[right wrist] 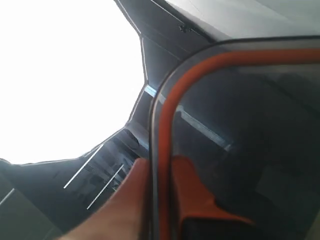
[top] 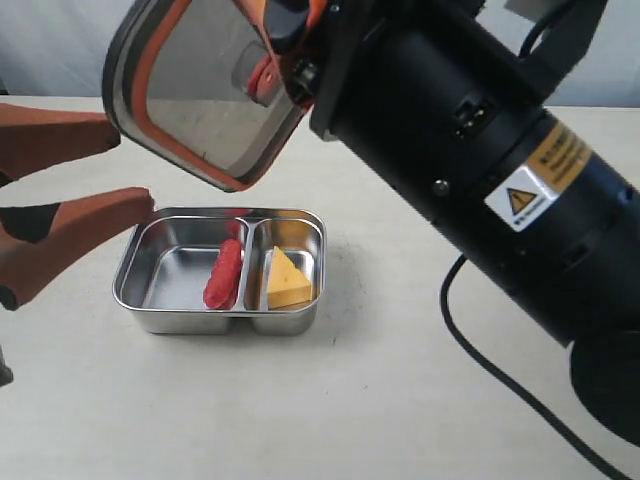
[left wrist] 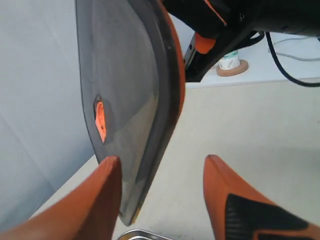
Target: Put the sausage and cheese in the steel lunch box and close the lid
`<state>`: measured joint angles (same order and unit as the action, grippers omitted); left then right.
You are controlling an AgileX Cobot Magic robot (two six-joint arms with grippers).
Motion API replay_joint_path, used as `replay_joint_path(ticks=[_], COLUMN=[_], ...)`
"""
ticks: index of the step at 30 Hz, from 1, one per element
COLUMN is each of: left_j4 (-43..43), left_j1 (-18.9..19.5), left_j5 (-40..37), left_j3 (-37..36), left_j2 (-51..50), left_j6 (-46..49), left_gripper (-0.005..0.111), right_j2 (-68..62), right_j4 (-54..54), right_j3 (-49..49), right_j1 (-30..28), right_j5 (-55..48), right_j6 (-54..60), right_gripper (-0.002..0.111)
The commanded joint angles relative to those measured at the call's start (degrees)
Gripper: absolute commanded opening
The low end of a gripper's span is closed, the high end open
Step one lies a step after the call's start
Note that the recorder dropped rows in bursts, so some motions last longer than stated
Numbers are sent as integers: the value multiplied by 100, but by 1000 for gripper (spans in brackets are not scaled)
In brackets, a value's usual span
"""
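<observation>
The lid should go onto the steel lunch box. My left gripper will grab it by its orange-sealed rim [top: 140,120] [left wrist: 142,192] next.
The steel lunch box [top: 155,300] rests on the table. The red sausage [top: 223,275] lies in its left compartment, against the divider. The yellow cheese [top: 288,280] stands in the right compartment. My right gripper [top: 285,45] is shut on the rim of the dark lid [top: 200,85] and holds it tilted in the air above the box, orange rim facing down; the right wrist view shows its fingers [right wrist: 192,192] pinching the lid [right wrist: 250,130]. My left gripper [top: 125,165] is open at the left, its fingers either side of the lid's [left wrist: 130,100] lower edge, not closed on it.
A black cable [top: 500,370] runs over the pale table at the right. The right arm's big black body [top: 480,150] fills the upper right. A roll of tape [left wrist: 231,62] sits far off on the table.
</observation>
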<state>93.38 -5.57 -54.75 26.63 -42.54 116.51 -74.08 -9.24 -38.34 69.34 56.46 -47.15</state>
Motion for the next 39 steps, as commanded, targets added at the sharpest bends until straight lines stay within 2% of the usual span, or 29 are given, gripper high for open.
replay_joint_path(ticks=[1,6,11,13,16,17,39], left_j4=[171,274,657,657,657,657,657], left_j1=[-35,-35,-35,-35,-35,-35,-35], left_j5=[253,336,452,649,700,660,542], left_j3=[21,21,21,21,21,21,21], left_j2=[-17,-219,-566,-575,-575,-575,-715], left_j6=[-71,-71,186,485,550,550,538], left_gripper=[49,49,49,37,6,1,0], right_j2=[-342,-551,-611,-611,-611,-611,-611], right_j4=[230,435,642,701,726,764,1184], right_j3=[-30,-277,-545,-545,-545,-545,-545], right_j1=[-21,-9,3,12,12,12,12], right_j5=[787,1029,441,361,305,305,305], right_j6=[-427,-543,-707,-872,-983,-1115,-1429], right_gripper=[-1,-1,-1,-1,-1,-1,-1])
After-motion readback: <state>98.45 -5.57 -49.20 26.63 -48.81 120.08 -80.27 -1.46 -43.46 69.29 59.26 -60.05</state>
